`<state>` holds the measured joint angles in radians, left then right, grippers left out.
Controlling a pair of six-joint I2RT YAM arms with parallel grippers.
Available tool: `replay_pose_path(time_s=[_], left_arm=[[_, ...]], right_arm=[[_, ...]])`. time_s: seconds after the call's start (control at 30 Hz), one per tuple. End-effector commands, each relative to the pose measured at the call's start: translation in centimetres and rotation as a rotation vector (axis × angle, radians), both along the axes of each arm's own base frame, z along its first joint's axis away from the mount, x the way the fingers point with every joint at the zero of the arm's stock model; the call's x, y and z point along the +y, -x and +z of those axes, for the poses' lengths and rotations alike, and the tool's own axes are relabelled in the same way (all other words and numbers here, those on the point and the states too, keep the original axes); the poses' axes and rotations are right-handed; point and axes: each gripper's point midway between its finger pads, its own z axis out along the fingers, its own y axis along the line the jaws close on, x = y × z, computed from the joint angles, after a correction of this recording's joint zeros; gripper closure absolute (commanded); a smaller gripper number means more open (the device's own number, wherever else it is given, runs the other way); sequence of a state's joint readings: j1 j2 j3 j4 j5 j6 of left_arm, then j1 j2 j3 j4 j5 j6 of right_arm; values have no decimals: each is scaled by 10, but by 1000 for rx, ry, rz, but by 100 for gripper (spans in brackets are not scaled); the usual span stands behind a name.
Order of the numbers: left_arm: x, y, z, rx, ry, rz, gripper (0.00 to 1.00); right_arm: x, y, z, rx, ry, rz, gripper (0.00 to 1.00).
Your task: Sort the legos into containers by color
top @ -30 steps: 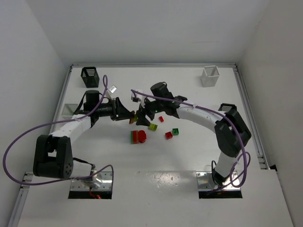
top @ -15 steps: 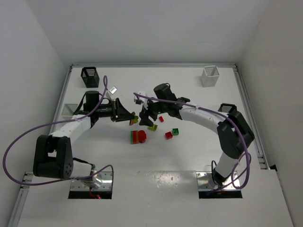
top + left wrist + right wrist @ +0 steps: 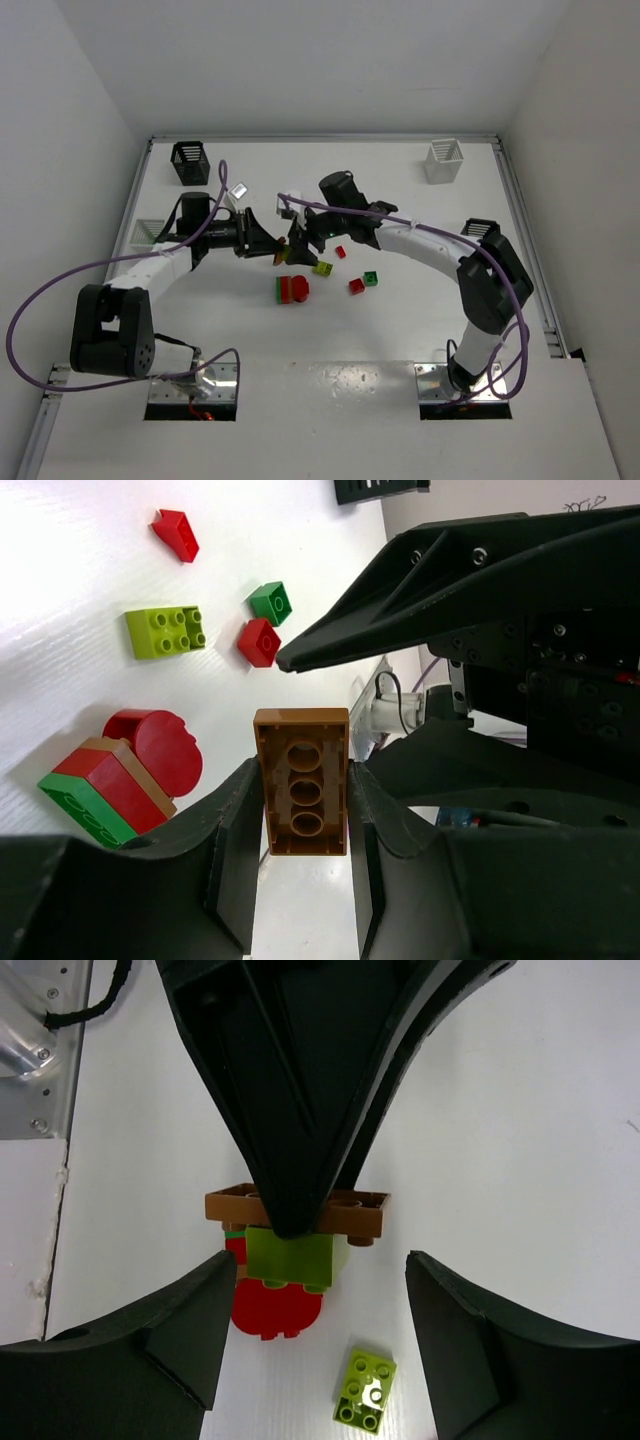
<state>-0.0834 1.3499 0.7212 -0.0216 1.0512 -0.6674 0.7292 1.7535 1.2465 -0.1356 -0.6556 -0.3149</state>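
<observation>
My right gripper's fingers are level with the sides of the yellow-green brick, so my right gripper needs to close on the brick now.
My left gripper (image 3: 303,780) is shut on a flat brown brick (image 3: 302,793), held well above the table near the middle (image 3: 281,254). In the right wrist view the brown brick (image 3: 355,1212) has a yellow-green brick (image 3: 290,1257) seemingly joined to it. My right gripper (image 3: 318,1270) is open, its jaws standing either side of that pair without touching. On the table lie a red-and-green stack (image 3: 292,290), a yellow-green brick (image 3: 323,268), a tiny red piece (image 3: 340,252), a red brick (image 3: 356,286) and a green brick (image 3: 370,278).
A black basket (image 3: 190,160) stands at the back left and a white one (image 3: 444,160) at the back right. Another white basket (image 3: 147,232) sits at the left edge behind my left arm. A black one (image 3: 482,228) is behind my right arm.
The right gripper drew slightly right, away from the left gripper, then came back to it. The left gripper has kept still with the brown brick.
</observation>
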Motion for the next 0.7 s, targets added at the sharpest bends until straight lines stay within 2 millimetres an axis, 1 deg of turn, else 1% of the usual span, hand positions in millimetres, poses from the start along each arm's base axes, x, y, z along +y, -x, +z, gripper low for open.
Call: replay_pose_path(time_s=[0.0,0.1,0.13,0.17,0.23,0.27,0.3,0.33,0.37,0.4,0.47,0.5,0.57,0.6,0.63,0.67], left_arm=[[0,0,5,-4,18,-12,100],[0,-1,3,5,18,-11,100],[0,-1,3,5,18,-11,100],[0,-1,3,13,21,-9,100],[0,-1,3,13,21,-9,100],[0,-1,3,13,21,-9,100],[0,-1,3,13,21,-9,100],[0,-1,3,13,21,-9,100],[0,-1,3,13,21,-9,100],[0,-1,3,13,21,-9,100],[-1,-1,3,22,24,-6,100],[-1,-1,3,22,24,-6,100],[-1,1,9,-1,25,-6,100],[3,-2,5,7,16,17,100],[4,-2,9,-12,11,25,100],[13,-5,11,-26,5,63,100]], right_arm=[[18,-1,21,-54,-59,50,31],[18,0,22,-50,-63,57,33],[21,4,22,-50,-63,66,35],[21,4,17,-43,-57,66,38],[22,3,19,-50,-63,66,43],[22,3,19,-50,-63,66,46],[24,5,18,-53,-60,68,53],[25,4,20,-60,-66,68,57],[25,4,16,-53,-60,68,60],[25,2,15,-58,-54,58,69],[24,-1,14,-70,-49,54,76],[24,-2,14,-75,-44,44,83],[19,0,7,-78,-27,41,88],[19,0,12,-86,-34,41,90],[14,2,1,-79,-12,38,93],[7,1,1,-73,-7,26,95]])
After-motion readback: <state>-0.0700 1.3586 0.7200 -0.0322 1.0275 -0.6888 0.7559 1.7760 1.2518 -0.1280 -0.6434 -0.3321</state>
